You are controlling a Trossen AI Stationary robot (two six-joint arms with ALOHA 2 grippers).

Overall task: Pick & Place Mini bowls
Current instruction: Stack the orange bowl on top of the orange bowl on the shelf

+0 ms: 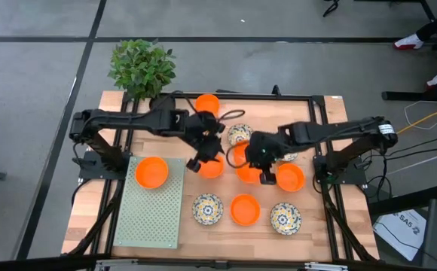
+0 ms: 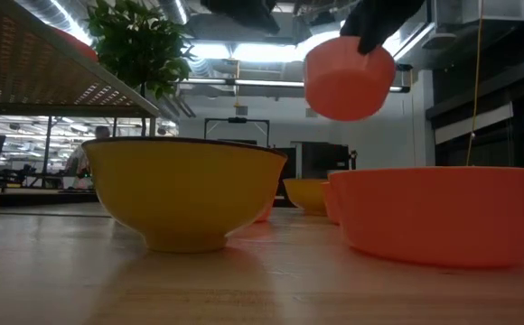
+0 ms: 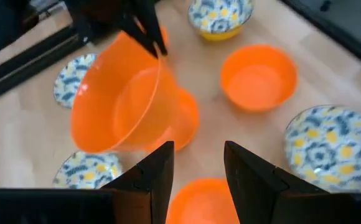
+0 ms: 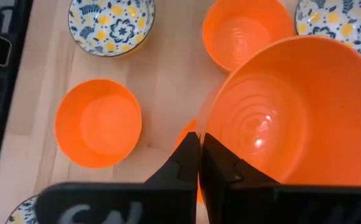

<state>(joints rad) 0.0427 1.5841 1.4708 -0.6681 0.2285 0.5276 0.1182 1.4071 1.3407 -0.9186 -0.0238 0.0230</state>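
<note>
My left gripper reaches the raised orange bowl's free rim (image 1: 238,153) and pinches it next. That sets the bowl up for stacking on the green shelf (image 1: 154,214).
Several mini bowls sit on the wooden table: plain orange ones (image 1: 245,209) and blue-and-yellow floral ones (image 1: 207,208). One orange bowl (image 1: 152,172) rests on a green shelf (image 1: 154,214). My right gripper (image 4: 199,142) is shut on an orange bowl (image 4: 292,112) at mid-table, and the low view shows that bowl (image 2: 348,79) raised above the others. My left gripper (image 3: 198,149) hangs open beside it, over another orange bowl (image 3: 202,200), touching nothing. My right gripper pinches the orange bowl's rim (image 4: 213,127) between its two fingers, coming from above and pointing down. The bowl (image 3: 118,99) is lifted clear of the table and hangs tilted below the fingers.
A potted plant (image 1: 142,68) stands at the table's far left edge. Bowls crowd the middle and near right of the table, including a floral one (image 1: 285,217) and an orange one (image 1: 290,177). The green shelf has free room in its near half. A black frame rings the table.
</note>
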